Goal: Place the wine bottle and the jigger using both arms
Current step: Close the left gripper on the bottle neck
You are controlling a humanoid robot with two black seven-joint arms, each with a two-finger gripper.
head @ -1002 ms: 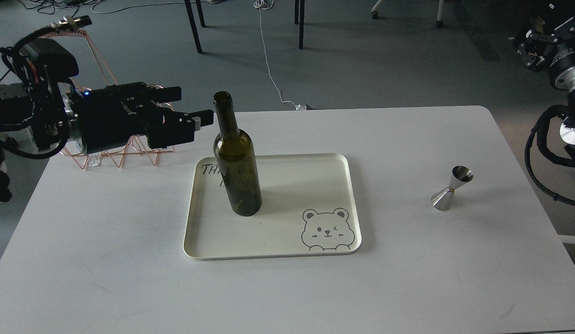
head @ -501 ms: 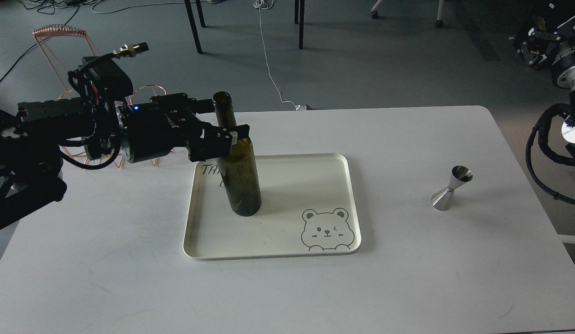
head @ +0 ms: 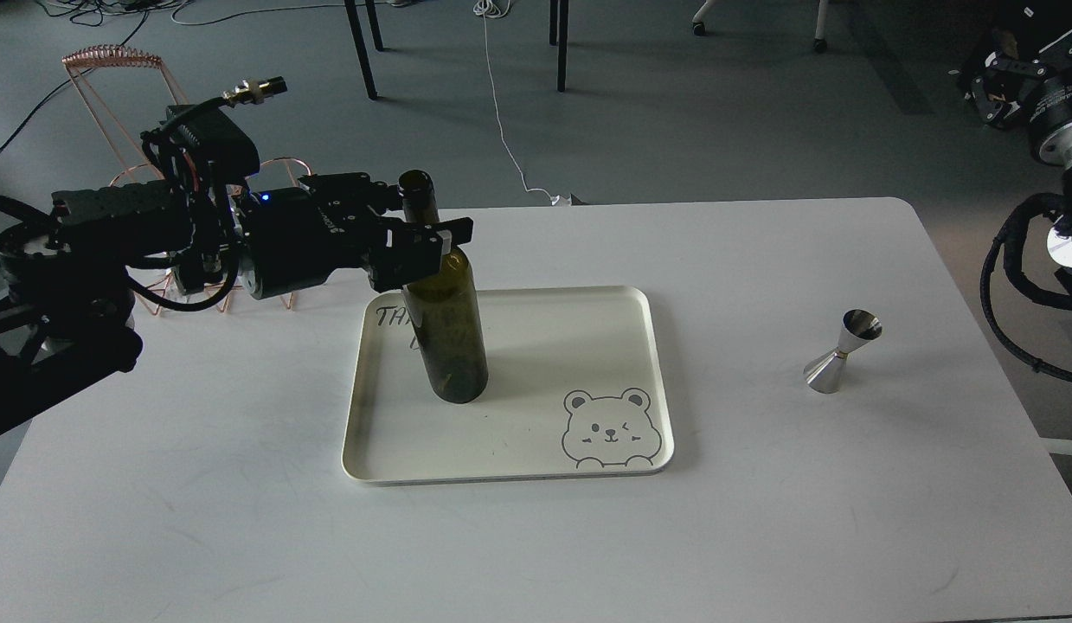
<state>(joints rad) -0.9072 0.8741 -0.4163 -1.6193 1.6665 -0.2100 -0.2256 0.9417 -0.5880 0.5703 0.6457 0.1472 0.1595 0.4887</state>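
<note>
The left gripper grabs the bottle by its slim neck [head: 422,209] next, where the fingers fit, since the bottle's body [head: 449,334] is broad below the neck.
The wine bottle [head: 449,337], dark olive-green and uncorked, stands upright on the left part of a cream tray [head: 579,303]. My left gripper [head: 432,212] comes in from the left at the height of the bottle's neck and shoulder. It has closed on the neck, with one finger [head: 419,247] in front of it and the other behind it. The silver jigger [head: 841,352] stands on the white table to the right of the tray, with nothing near it. Joints and cables of my right arm [head: 1055,138] show at the right edge, with its gripper at the top right corner.
The tray has a bear drawing [head: 606,430] at its front right corner. A copper wire rack [head: 112,65] stands at the table's back left, behind my left arm. Chair legs and cables lie on the floor beyond the table [head: 760,519].
My left gripper has moved right from beside the bottle and its fingers have closed on the neck. The bottle, the jigger and the right arm have not moved.
</note>
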